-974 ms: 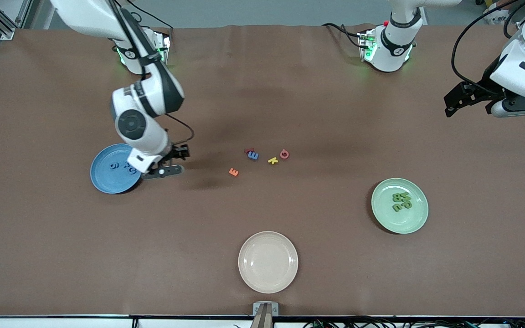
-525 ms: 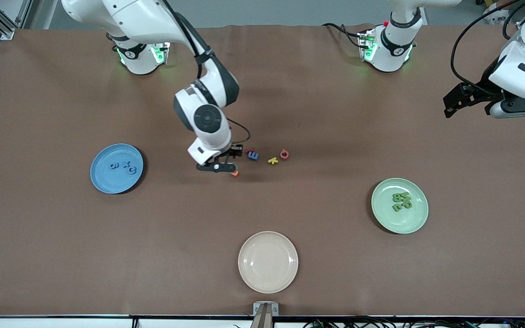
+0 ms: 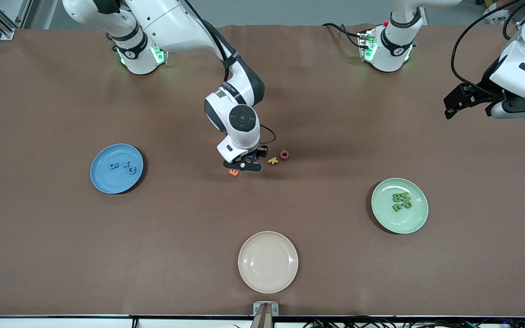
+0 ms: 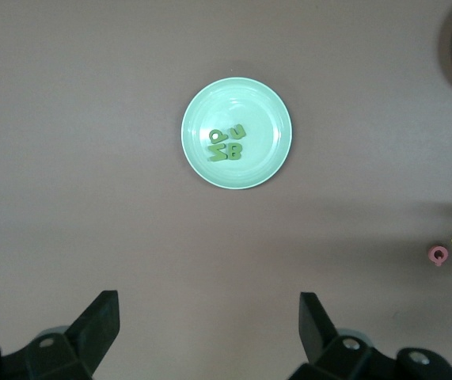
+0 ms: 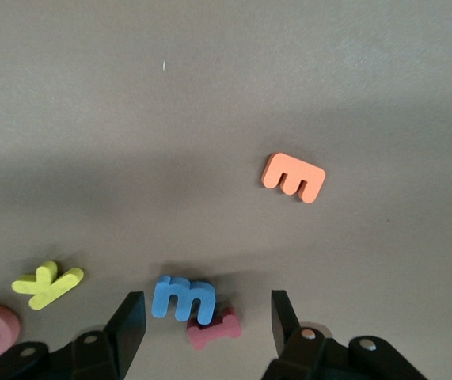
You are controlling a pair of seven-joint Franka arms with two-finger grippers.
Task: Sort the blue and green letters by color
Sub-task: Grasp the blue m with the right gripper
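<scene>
My right gripper will grab the two outer legs of the blue letter m next, so that the m can be sorted onto the blue plate (image 3: 107, 182).
My right gripper (image 3: 247, 163) is open and low over the middle cluster of loose letters. In the right wrist view its fingers (image 5: 131, 321) stand on either side of a blue letter m (image 5: 184, 299), which leans on a dark red letter (image 5: 219, 331). That blue m is hidden under the hand in the front view. Three blue letters (image 3: 122, 166) lie on the blue plate (image 3: 107, 182). Several green letters (image 3: 401, 202) lie on the green plate (image 3: 408, 223), also in the left wrist view (image 4: 227, 144). My left gripper (image 3: 455, 102) waits open and empty, high over the left arm's end of the table.
An orange E (image 3: 233, 172), a yellow K (image 3: 272, 160) and a pink Q (image 3: 284, 154) lie around the right gripper. An empty cream plate (image 3: 268, 262) sits nearest the front camera, with bare brown table between the plates.
My right arm has swung from beside the blue plate to the middle cluster and now covers the blue m. The left arm has not moved.
</scene>
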